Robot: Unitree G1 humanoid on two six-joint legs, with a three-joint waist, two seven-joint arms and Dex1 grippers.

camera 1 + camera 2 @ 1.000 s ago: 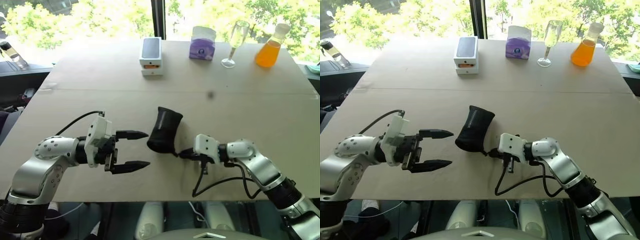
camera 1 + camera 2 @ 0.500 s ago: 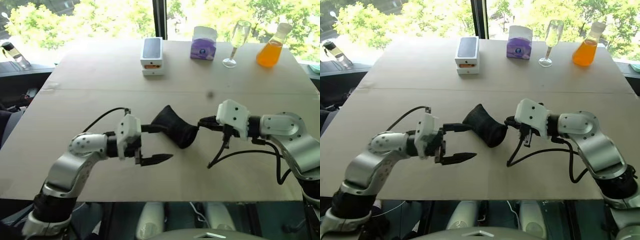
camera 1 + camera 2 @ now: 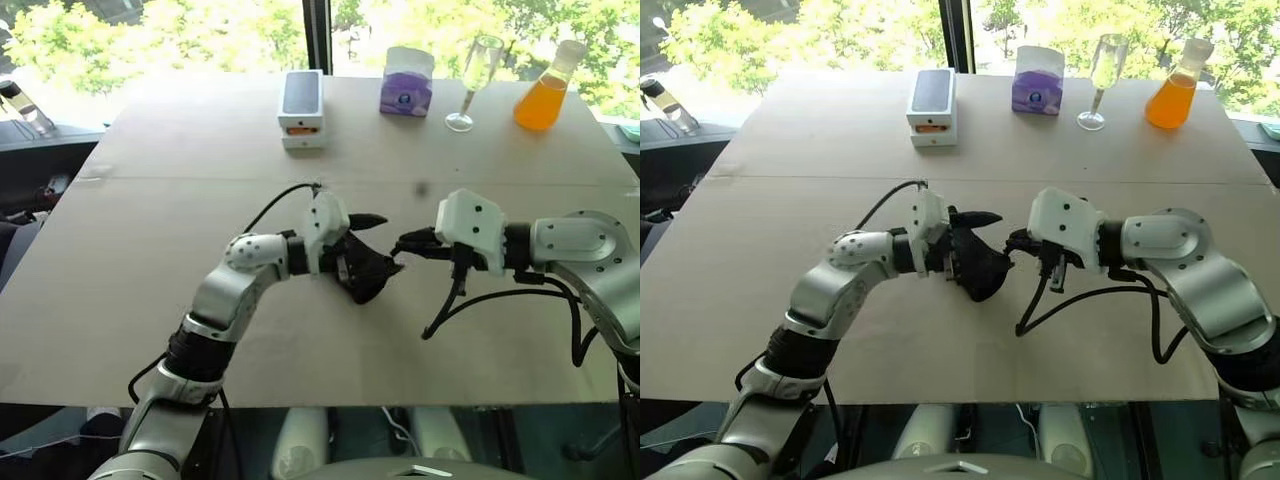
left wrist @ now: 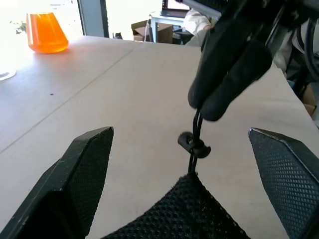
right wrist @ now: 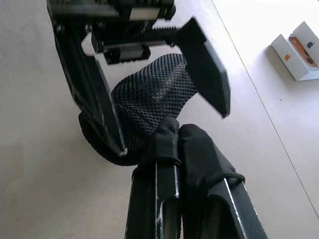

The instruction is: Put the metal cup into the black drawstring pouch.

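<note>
The left gripper will next pinch the black drawstring pouch (image 4: 191, 188) by its cord, because the right gripper holds that cord up in front of the left gripper's open fingers.
The black drawstring pouch (image 3: 365, 272) is a mesh bag at the table's middle, resting on the table with its cord (image 4: 194, 145) held. My right gripper (image 3: 402, 244) is shut on that cord, just right of the pouch's gathered mouth. The left gripper (image 3: 985, 248) is open, with one finger (image 5: 204, 69) on each side of the pouch and neither pressing on it. In the left wrist view, the pouch (image 4: 184, 214) lies between the two wide-apart fingers (image 4: 84, 169). The metal cup is out of view. I cannot tell whether the pouch's bottom rests on the table.
Along the far edge stand a white phone box (image 3: 302, 108), a purple tissue box (image 3: 406, 82), a stemmed glass (image 3: 475, 78) and an orange flask (image 3: 545, 92). Black cables loop from both wrists over the cardboard-covered table (image 3: 150, 200).
The right gripper pulled the pouch's mouth round by its cord, then held still. The left gripper swept right and forward until its open fingers straddled the pouch.
</note>
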